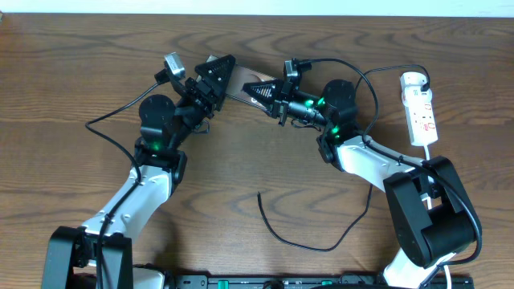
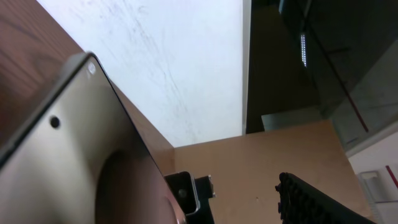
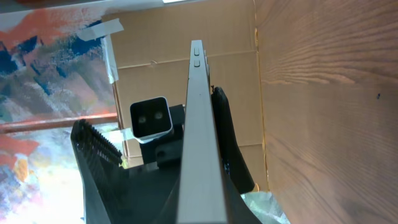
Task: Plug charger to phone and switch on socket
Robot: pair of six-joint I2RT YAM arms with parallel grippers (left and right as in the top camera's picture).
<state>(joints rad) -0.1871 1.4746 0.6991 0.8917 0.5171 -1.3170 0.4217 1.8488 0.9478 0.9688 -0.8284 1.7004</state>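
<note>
My left gripper grips the phone's end opposite my right gripper across the phone's broad sides next, leaving the phone's other end free for plugging the charger.
The phone (image 1: 239,83) is at the back middle of the table, tilted between both arms. My left gripper (image 1: 215,80) is at its left end and my right gripper (image 1: 269,92) at its right end. In the left wrist view the phone's broad face (image 2: 62,162) fills the left, far from the ribbed finger (image 2: 311,202). The right wrist view shows the phone edge-on (image 3: 202,124), resting against one black finger (image 3: 229,146), while the ribbed finger (image 3: 93,146) stands well off. The charger cable (image 1: 301,246) lies loose at the front, its tip (image 1: 259,194) free. The white socket (image 1: 421,112) lies at the far right.
The socket's white cord (image 1: 430,156) runs down beside the right arm's base (image 1: 430,217). Thick black robot cables loop near both arms, one at the left (image 1: 108,120). Cardboard (image 3: 180,50) and a pale wall (image 2: 174,62) lie beyond the table's back edge.
</note>
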